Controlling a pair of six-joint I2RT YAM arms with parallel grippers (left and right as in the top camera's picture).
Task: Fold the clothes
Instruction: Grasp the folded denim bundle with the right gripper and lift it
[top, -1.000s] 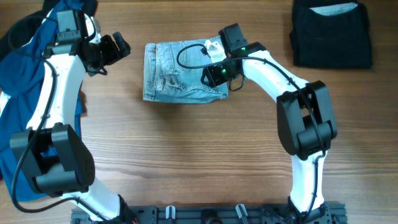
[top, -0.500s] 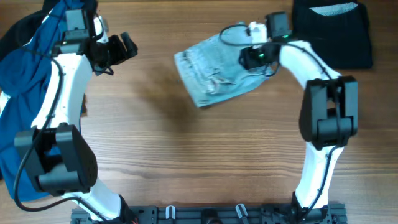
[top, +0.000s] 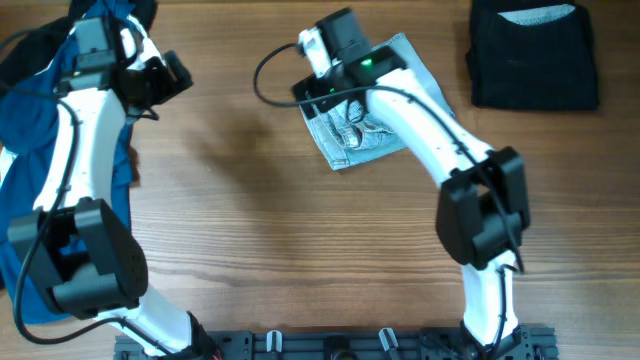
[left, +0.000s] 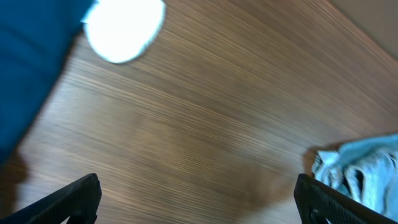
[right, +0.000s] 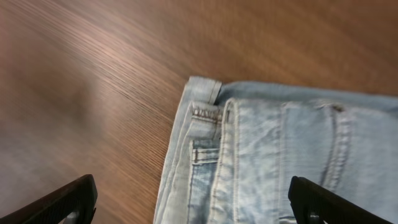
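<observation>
The right gripper takes hold of the folded denim shorts by their stitched edge (top: 314, 110) (right: 196, 173) next, layers together, to stack them on the black garment.
The clothes (top: 368, 138), pale light-blue denim shorts folded into a small bundle, lie tilted on the wooden table at the back, right of the middle. My right gripper (top: 318, 98) hovers over their left edge, open and holding nothing. In the right wrist view the folded denim (right: 280, 155) with its stitched seams lies flat under the right gripper (right: 193, 190), whose black fingertips (right: 71, 202) stand wide apart. My left gripper (top: 168, 76) is open at the back left, well apart from the shorts. In the left wrist view the left gripper (left: 199, 196) is over bare wood, and the shorts (left: 367, 171) show at the right edge.
A deep-blue garment (top: 35, 150) is heaped along the table's left side, under the left arm, and shows blurred in the left wrist view (left: 31, 62). A folded black garment (top: 535, 50) lies at the back right corner. A blurred white patch (left: 124, 28) sits beside the blue cloth.
The right gripper dragged the folded shorts rightward and turned them, then opened, let them go and swung back to their left edge. The left arm drifted slightly left.
</observation>
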